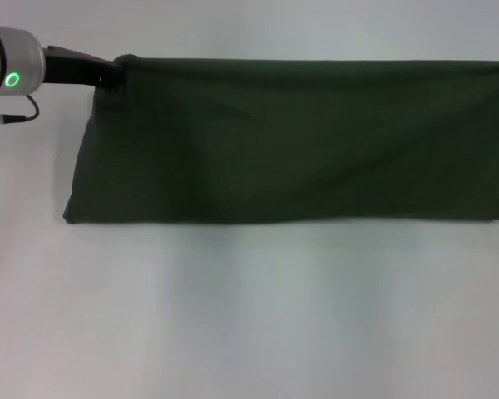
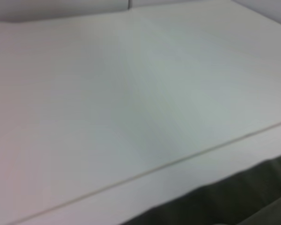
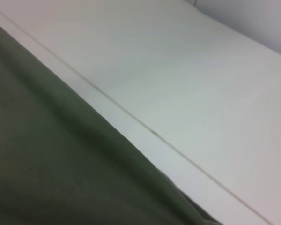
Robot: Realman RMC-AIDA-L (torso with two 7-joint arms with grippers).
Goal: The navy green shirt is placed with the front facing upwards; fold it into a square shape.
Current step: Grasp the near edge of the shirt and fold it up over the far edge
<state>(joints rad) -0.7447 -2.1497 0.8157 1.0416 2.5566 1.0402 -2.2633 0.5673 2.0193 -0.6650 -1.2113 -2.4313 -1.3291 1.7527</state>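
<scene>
The shirt's upper edge hangs taut from my fingers above its lower edge on the tabletop. My left gripper should keep hold of the shirt and lower it about 1 cm first, then open to let go.
The navy green shirt [image 1: 291, 141] is a wide dark olive band stretched across the head view. Its upper edge is pulled taut and straight, and its lower edge lies on the white table [image 1: 249, 316]. No lettering or neck shows on the visible side. My left gripper [image 1: 116, 76] is at the shirt's upper left corner, its black fingers shut on the fabric there. The shirt's upper right corner runs out of the picture, and the right gripper does not show. Olive cloth fills one corner of the left wrist view [image 2: 234, 201] and one side of the right wrist view [image 3: 47, 164].
The white table spreads bare in front of the shirt and to its left. A thin seam line [image 2: 178, 161] crosses the tabletop beside the cloth; the same kind of seam line [image 3: 154, 133] shows in the right wrist view.
</scene>
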